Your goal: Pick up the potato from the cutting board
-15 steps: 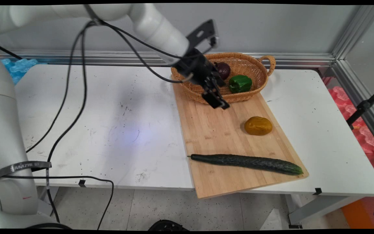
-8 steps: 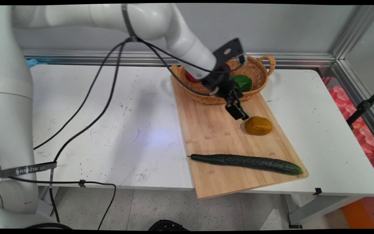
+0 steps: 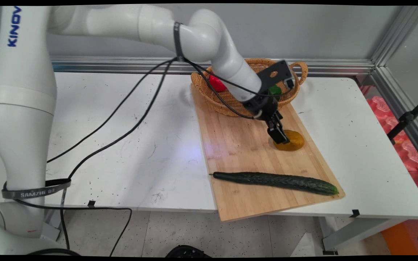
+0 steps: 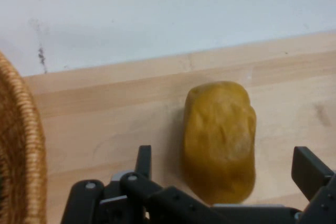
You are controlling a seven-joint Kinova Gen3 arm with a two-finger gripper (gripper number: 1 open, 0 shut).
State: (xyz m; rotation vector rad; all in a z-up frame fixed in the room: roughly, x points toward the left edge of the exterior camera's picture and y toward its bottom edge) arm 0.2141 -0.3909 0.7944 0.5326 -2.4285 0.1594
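Note:
My gripper will grab the yellow-brown potato [image 3: 292, 140] by its long sides next. The potato will then go into the wicker basket [image 3: 227, 102].
A yellow-brown potato [image 3: 292, 140] [image 4: 219, 137] lies on the wooden cutting board [image 3: 238, 145] [image 4: 105, 114], toward its right side. My gripper [image 3: 281, 137] [image 4: 226, 174] hangs just above the potato's left end, tilted down to the right. In the hand view its two black fingers [image 4: 143, 162] stand open on either side of the potato, not touching it. A long dark green cucumber [image 3: 276, 181] lies across the board's near end.
A wicker basket [image 3: 230, 103] [image 4: 21, 145] stands at the board's far end, holding a red vegetable [image 3: 216, 83] and a green pepper [image 3: 275, 90] partly hidden by my hand. Black cables hang from the arm over the white table [image 3: 122, 127]. A metal rail runs along the wall.
My gripper has travelled right and down from in front of the basket to just over the potato. Nothing on the board has moved.

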